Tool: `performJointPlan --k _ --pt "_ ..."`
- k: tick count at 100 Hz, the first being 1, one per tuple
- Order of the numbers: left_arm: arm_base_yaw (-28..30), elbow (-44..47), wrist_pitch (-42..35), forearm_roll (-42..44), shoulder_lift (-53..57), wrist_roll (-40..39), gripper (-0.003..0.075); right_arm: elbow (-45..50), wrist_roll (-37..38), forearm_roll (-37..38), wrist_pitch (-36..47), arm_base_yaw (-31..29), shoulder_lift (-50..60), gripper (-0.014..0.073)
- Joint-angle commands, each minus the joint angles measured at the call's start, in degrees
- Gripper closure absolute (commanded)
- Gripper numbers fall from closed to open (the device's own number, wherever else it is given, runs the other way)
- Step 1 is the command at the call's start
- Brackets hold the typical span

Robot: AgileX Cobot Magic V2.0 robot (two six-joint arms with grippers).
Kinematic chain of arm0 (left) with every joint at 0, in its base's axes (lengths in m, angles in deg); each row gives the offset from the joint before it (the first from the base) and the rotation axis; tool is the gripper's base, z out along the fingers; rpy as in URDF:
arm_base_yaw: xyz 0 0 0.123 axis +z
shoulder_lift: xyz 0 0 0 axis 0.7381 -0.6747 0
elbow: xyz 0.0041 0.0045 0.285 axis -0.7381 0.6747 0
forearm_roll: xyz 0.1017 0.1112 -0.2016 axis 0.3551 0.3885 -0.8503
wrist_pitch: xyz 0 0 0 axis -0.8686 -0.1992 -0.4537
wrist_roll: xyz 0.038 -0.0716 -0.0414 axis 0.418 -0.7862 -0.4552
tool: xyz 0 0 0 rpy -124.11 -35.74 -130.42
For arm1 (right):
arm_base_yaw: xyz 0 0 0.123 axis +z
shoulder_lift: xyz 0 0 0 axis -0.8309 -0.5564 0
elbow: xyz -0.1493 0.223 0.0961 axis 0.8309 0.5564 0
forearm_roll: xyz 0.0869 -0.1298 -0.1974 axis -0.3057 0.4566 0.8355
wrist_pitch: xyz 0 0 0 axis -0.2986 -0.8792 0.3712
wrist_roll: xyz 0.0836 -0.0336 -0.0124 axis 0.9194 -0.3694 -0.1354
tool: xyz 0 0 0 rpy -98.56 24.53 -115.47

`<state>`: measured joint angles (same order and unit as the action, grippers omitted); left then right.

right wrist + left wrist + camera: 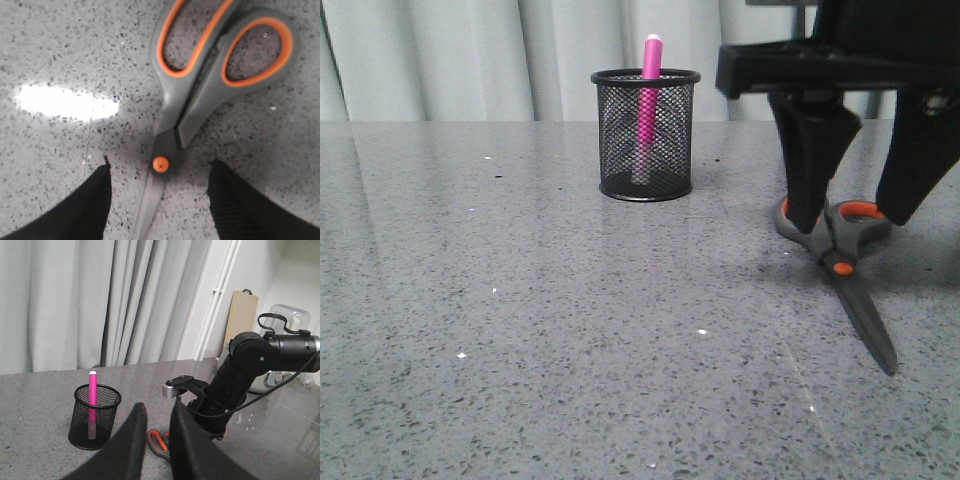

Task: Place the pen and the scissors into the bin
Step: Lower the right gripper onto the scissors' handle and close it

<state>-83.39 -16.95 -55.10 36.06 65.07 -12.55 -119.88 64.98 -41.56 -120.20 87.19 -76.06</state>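
My right gripper lowers next, before it closes on the scissors, since its fingers are above the scissors' orange pivot and closing now would miss the scissors.
The black mesh bin (646, 135) stands upright on the grey table, toward the back. The pink pen (651, 70) stands in it, cap end up, poking above the rim. The scissors (860, 305) lie flat at the right, handles away from me, blades pointing to the front edge. My right gripper (850, 222) hangs open over them. In the right wrist view its fingers (100, 200) straddle the scissors (170, 115) at the orange pivot, well apart from the metal. My left gripper (157, 407) is closed and holds nothing, raised, looking at the bin (95, 417), pen (92, 395) and scissors handles (159, 442).
Pale curtains hang behind the table's far edge. In the left wrist view the right arm (240, 380) rises over the scissors. A wooden board (242, 315) and a clear container (285, 320) stand behind it.
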Motion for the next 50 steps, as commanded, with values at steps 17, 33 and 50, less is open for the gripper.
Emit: performJointPlan --k 17,33,50 --pt "-0.48 -1.87 -4.53 -3.34 -0.57 0.08 0.0629 -1.89 2.94 1.03 3.56 -2.64 -0.57 0.0211" --pt "-0.48 -1.87 -3.94 -3.91 -0.57 0.08 0.0629 -1.89 2.94 0.77 3.84 -4.82 -1.34 0.0211" --pt "-0.48 -1.87 -3.94 -3.91 -0.57 0.08 0.0629 -1.89 2.94 -2.94 6.06 -5.82 -2.22 0.0211"
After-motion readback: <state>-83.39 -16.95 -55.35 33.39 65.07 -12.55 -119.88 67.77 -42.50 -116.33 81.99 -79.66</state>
